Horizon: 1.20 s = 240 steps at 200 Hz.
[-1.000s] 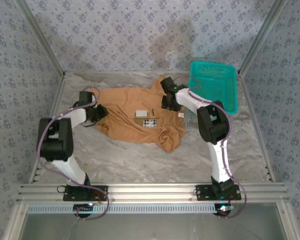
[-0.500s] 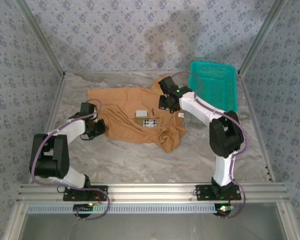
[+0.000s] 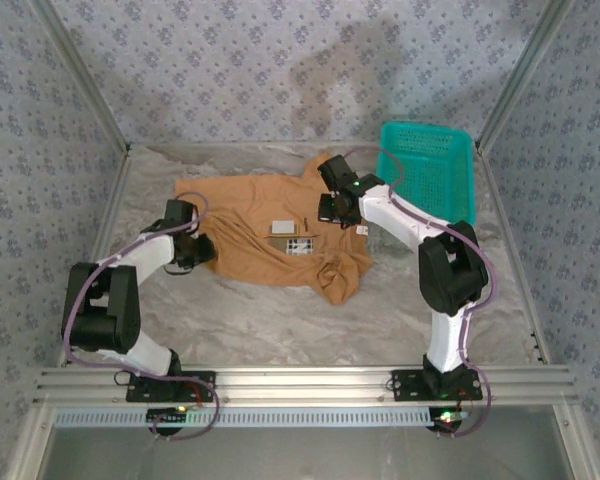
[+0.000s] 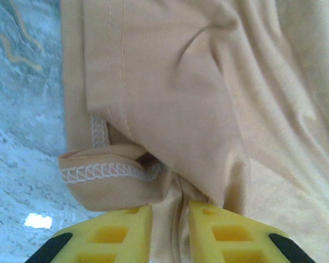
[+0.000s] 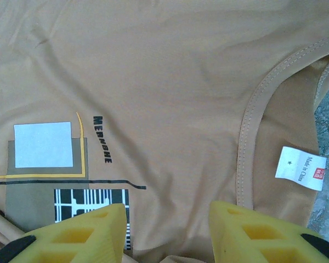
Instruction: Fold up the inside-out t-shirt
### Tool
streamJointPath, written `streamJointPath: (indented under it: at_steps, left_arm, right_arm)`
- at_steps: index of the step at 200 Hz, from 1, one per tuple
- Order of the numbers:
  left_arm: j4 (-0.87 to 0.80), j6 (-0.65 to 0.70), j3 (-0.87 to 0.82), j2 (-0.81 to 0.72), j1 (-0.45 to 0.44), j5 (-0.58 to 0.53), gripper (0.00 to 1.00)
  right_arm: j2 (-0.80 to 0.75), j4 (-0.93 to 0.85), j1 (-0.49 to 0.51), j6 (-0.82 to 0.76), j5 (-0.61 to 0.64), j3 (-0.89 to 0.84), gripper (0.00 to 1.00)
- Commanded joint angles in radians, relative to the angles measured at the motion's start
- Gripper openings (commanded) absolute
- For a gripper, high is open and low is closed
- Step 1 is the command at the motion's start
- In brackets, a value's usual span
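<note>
The left gripper should next spread the t-shirt flat for folding, so it should grab the fold of the t-shirt (image 3: pixel 255 215) next to the stitched hem.
The t-shirt (image 3: pixel 255 215), tan, lies spread and rumpled across the back half of the table. Its lower right part is bunched (image 3: pixel 340 278). My left gripper (image 3: pixel 196 250) sits low at the shirt's left edge. In the left wrist view a ridge of the shirt (image 4: pixel 170 82) runs loosely through the narrow gap of the left gripper (image 4: pixel 170 222), beside a stitched hem (image 4: pixel 107 172). My right gripper (image 3: pixel 335 208) hovers open over the chest print (image 5: pixel 44 145) near the collar, and the right gripper (image 5: pixel 167 219) pinches nothing. A white neck label (image 5: pixel 300 168) lies to the right.
A teal plastic basket (image 3: pixel 430 170) stands at the back right corner, close to the right arm. The table (image 3: pixel 280 320) has a pale, smooth marble-patterned top. Patterned walls close in the back and both sides. A metal rail runs along the near edge.
The left arm moved toward the near side along the shirt's left edge, its jaw gap barely changed. The right gripper rose near the collar, still open.
</note>
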Motion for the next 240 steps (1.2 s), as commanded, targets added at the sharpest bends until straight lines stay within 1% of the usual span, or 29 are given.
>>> streamJointPath:
  at_steps: [1, 42, 84, 100, 125, 137, 155, 172, 194, 207, 226, 240]
  left_arm:
    - [-0.02, 0.027, 0.047, 0.013, -0.003, -0.023, 0.23]
    - [-0.023, 0.041, 0.077, 0.057, -0.002, -0.039, 0.25]
    - [-0.056, 0.059, 0.1, 0.087, -0.002, -0.101, 0.25]
    - [-0.066, 0.061, 0.105, 0.098, 0.0, -0.136, 0.18]
    - [-0.081, 0.054, 0.124, 0.104, 0.012, -0.143, 0.0]
    - [-0.085, 0.051, 0.132, 0.091, 0.012, -0.142, 0.0]
    - [-0.084, 0.041, 0.132, 0.061, 0.013, -0.127, 0.0]
    - [-0.083, 0.029, 0.125, 0.028, 0.011, -0.111, 0.0]
    - [-0.075, 0.022, 0.104, -0.007, 0.013, -0.107, 0.0]
    - [-0.075, 0.023, 0.098, -0.014, 0.013, -0.099, 0.0]
    - [-0.074, 0.02, 0.09, -0.016, 0.014, -0.089, 0.0]
    - [-0.067, 0.018, 0.081, -0.019, 0.015, -0.083, 0.0]
  right_arm:
    - [-0.025, -0.024, 0.003, -0.015, -0.02, 0.001, 0.45]
    - [-0.038, -0.036, 0.001, -0.015, -0.031, 0.001, 0.45]
    - [-0.051, -0.036, -0.001, -0.015, -0.045, 0.003, 0.45]
    - [-0.059, -0.035, 0.001, -0.018, -0.044, 0.002, 0.45]
    - [-0.107, -0.061, 0.015, -0.021, -0.071, -0.053, 0.44]
    - [-0.143, -0.074, 0.029, -0.019, -0.068, -0.115, 0.43]
    - [-0.179, -0.106, 0.048, -0.008, -0.054, -0.19, 0.33]
    - [-0.205, -0.115, 0.081, 0.006, -0.052, -0.239, 0.32]
    - [-0.222, -0.134, 0.14, 0.022, -0.01, -0.274, 0.34]
    - [-0.222, -0.138, 0.164, 0.029, -0.007, -0.291, 0.36]
    - [-0.218, -0.133, 0.184, 0.024, -0.008, -0.316, 0.43]
    - [-0.212, -0.139, 0.192, 0.022, -0.002, -0.323, 0.46]
